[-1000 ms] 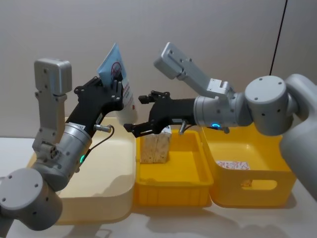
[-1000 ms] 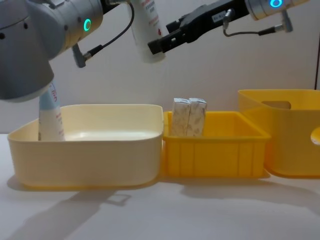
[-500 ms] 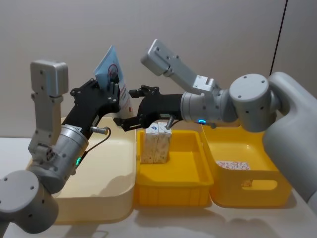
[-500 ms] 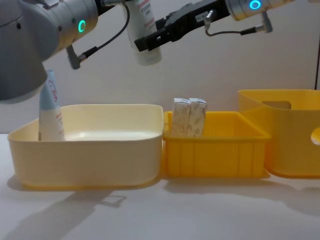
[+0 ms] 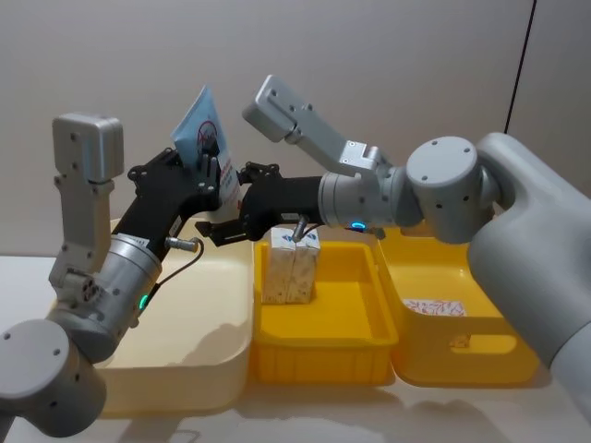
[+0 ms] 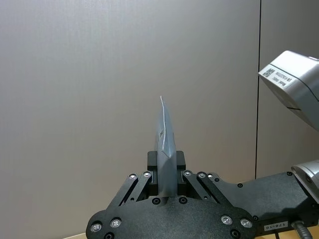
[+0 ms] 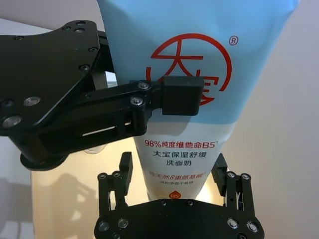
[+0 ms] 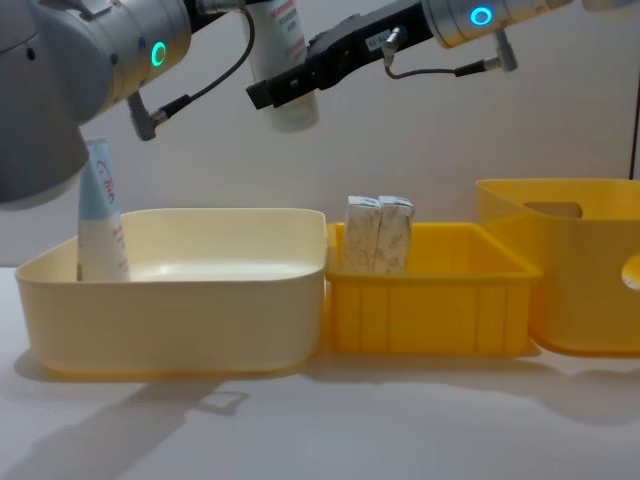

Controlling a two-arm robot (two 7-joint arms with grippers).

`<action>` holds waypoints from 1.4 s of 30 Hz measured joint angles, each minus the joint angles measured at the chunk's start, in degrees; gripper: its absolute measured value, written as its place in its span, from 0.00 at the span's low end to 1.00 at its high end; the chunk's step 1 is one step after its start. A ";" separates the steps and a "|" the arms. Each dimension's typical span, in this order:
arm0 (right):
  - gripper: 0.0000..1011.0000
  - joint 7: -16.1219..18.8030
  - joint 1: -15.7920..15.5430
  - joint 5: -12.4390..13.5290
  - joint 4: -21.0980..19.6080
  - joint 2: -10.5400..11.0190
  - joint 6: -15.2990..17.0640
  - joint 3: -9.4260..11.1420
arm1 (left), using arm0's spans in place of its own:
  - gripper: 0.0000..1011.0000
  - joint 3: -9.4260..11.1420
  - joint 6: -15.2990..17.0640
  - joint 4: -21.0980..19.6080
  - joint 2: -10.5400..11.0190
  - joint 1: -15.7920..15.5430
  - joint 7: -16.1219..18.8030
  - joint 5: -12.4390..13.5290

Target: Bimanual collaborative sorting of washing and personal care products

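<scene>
I will sort the squeeze tube into the large yellow bin (image 5: pixel 439 274), so next I will grab the tube with my right gripper by its white end (image 5: pixel 228 203).
A white squeeze tube (image 7: pixel 187 149) with a light-blue tapered end and red print hangs upright, high over the cream bin (image 5: pixel 157 365). My left gripper (image 5: pixel 211 159) is shut on its blue end (image 6: pixel 167 149). My right gripper (image 7: pixel 172 174) is open, one finger on each side of the tube's white lower part (image 8: pixel 283 70), with gaps to it. A second tube (image 8: pixel 100 215) stands in the cream bin's left corner. Two cream cartons (image 5: pixel 288 272) stand upright in the small yellow bin (image 5: pixel 323 355). Another carton (image 5: pixel 434 306) lies flat in the large yellow bin (image 5: pixel 462 365).
The three bins stand side by side on the white table (image 8: pixel 320 420), cream on the left, then small yellow, then large yellow (image 8: pixel 580 270). A plain wall is close behind them. Both arms cross above the cream and small yellow bins.
My right gripper has reached left from above the cartons and now straddles the tube's lower part. The left gripper and tube shifted slightly left.
</scene>
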 joint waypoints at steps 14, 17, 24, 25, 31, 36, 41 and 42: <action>0.67 0.28 0.64 0.23 1.53 -0.90 -0.39 -0.45 | 0.19 -0.21 0.00 -0.10 -0.09 0.17 -0.07 0.15; 0.64 0.29 0.73 0.24 1.70 -1.00 -0.42 -0.48 | 0.19 -0.23 0.00 -0.11 -0.10 0.19 -0.08 0.17; 0.61 0.33 0.82 0.30 1.94 -1.13 -0.47 -0.53 | 0.19 -0.27 0.00 -0.14 -0.13 0.23 -0.11 0.21; 0.61 0.33 0.83 0.30 1.97 -1.15 -0.48 -0.54 | 0.19 -0.28 0.00 -0.14 -0.14 0.23 -0.12 0.21; 0.59 0.35 0.86 0.31 2.06 -1.20 -0.51 -0.57 | 0.19 -0.29 0.00 -0.14 -0.15 0.24 -0.13 0.21; 0.59 0.35 0.89 0.31 2.13 -1.22 -0.54 -0.59 | 0.19 -0.29 -0.02 -0.14 -0.15 0.25 -0.13 0.21; 0.59 0.36 0.92 0.31 2.16 -1.25 -0.55 -0.60 | 0.19 -0.29 -0.04 -0.15 -0.15 0.24 -0.13 0.21; 0.59 0.35 0.92 0.31 2.17 -1.25 -0.55 -0.60 | 0.19 -0.29 -0.05 -0.14 -0.15 0.24 -0.13 0.21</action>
